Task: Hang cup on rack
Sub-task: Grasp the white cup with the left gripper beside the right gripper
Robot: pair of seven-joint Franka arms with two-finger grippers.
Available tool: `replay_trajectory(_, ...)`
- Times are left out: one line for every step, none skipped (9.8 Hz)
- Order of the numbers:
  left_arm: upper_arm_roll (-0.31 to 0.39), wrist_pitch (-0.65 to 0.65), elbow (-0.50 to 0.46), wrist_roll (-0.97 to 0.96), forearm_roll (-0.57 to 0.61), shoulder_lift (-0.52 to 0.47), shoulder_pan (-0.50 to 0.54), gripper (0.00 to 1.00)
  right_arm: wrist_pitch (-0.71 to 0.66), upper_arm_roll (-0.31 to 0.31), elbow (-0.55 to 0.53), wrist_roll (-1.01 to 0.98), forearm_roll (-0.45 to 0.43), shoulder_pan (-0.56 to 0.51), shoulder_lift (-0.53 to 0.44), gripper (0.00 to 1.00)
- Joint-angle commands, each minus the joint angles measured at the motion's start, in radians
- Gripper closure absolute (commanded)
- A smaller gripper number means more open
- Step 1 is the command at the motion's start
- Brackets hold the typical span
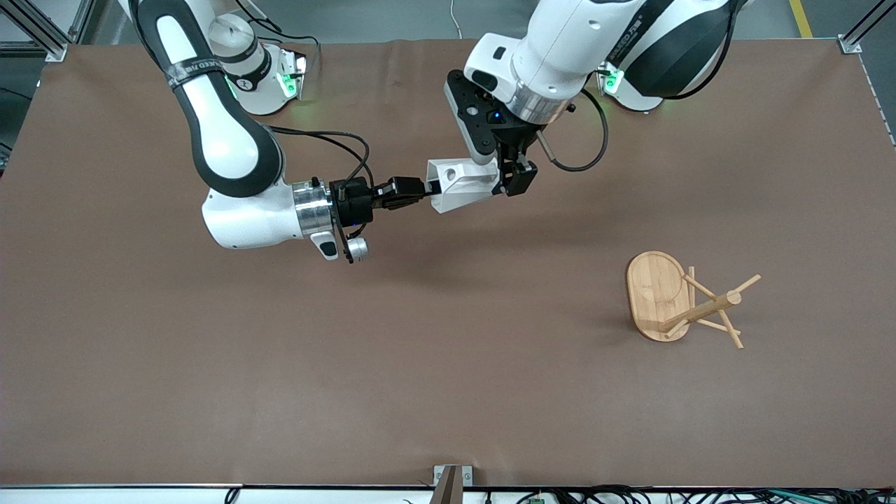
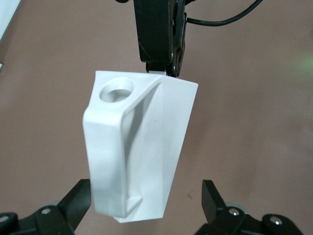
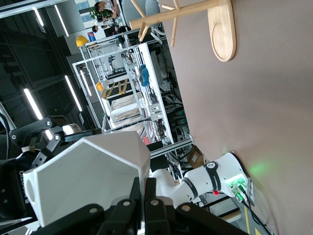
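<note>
Next, my left gripper grabs the cup by its base end [image 1: 485, 173], leaving the white cup's handle with the round hole [image 1: 451, 175] free to hang on the rack.
The white faceted cup [image 1: 458, 183] lies on its side in the air over the table's middle, handle with its round hole up. My right gripper [image 1: 428, 190] is shut on the cup's rim wall; its own view [image 3: 149, 188] shows the fingers pinching that wall [image 3: 88, 176]. My left gripper [image 1: 507, 176] is open around the cup's base end; in its view [image 2: 145, 200] the fingers [image 2: 78, 200] stand apart from the cup [image 2: 142, 152] on both sides. The bamboo rack [image 1: 700, 308] stands on the table toward the left arm's end, nearer the front camera.
The right gripper also shows in the left wrist view [image 2: 159, 49], at the cup's rim end. The rack's oval base [image 3: 222, 29] shows in the right wrist view. The brown table [image 1: 350, 364] lies under both arms.
</note>
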Motion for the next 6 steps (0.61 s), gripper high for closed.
replay_trajectory(-0.007,0.001,0.0,0.008,0.032,0.047,-0.015,0.0,-0.007,-0.009,-0.015,-0.022,0.028,0.011,-0.01,0.98)
replay_trajectory(-0.007,0.001,0.001,0.01,0.036,0.055,-0.015,0.0,-0.007,-0.009,-0.015,-0.022,0.028,0.011,-0.01,0.98)
replay_trajectory(-0.007,0.019,0.002,0.022,0.038,0.062,-0.015,0.0,-0.007,-0.009,-0.015,-0.023,0.028,0.011,-0.01,0.98)
replay_trajectory(-0.007,0.044,0.0,0.03,0.039,0.065,-0.015,0.0,-0.006,-0.009,-0.015,-0.023,0.028,0.011,-0.01,0.98)
replay_trajectory(-0.007,0.052,0.0,0.03,0.039,0.072,-0.015,0.01,-0.006,-0.009,-0.015,-0.023,0.028,0.011,-0.01,0.98)
replay_trajectory(-0.007,0.052,0.0,0.03,0.039,0.073,-0.015,0.03,-0.007,-0.009,-0.015,-0.023,0.026,0.011,-0.01,0.98)
